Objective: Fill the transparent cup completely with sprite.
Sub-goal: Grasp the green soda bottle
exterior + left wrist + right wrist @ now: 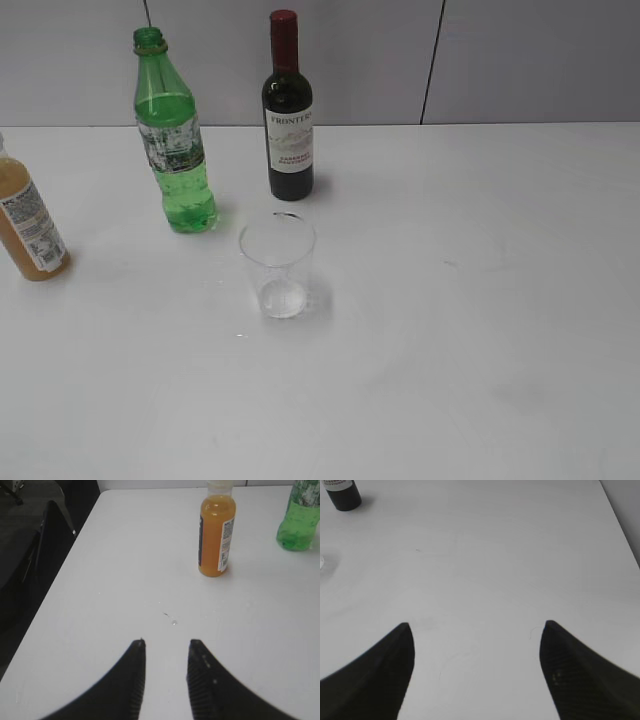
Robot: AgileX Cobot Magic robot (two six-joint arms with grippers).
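Note:
I should next grab the sprite bottle around its labelled middle (174, 147) with my left gripper to keep it balanced, as the bottle is tall and open at its narrow neck (151, 47).
The transparent cup (277, 265) stands upright and empty near the middle of the white table. The green sprite bottle (172, 135), uncapped and partly full, stands upright behind and left of it; its lower part also shows in the left wrist view (299, 517). Neither gripper shows in the exterior view. My left gripper (166, 643) is open and empty above bare table, well short of the bottles. My right gripper (476, 625) is wide open and empty above bare table; the cup's edge barely shows at that view's left border (321, 562).
A dark wine bottle (288, 110) with a red cap stands behind the cup and shows in the right wrist view (341, 492). An orange juice bottle (28, 225) stands at the far left, also in the left wrist view (216, 530). The table's left edge (60, 565) drops to dark floor.

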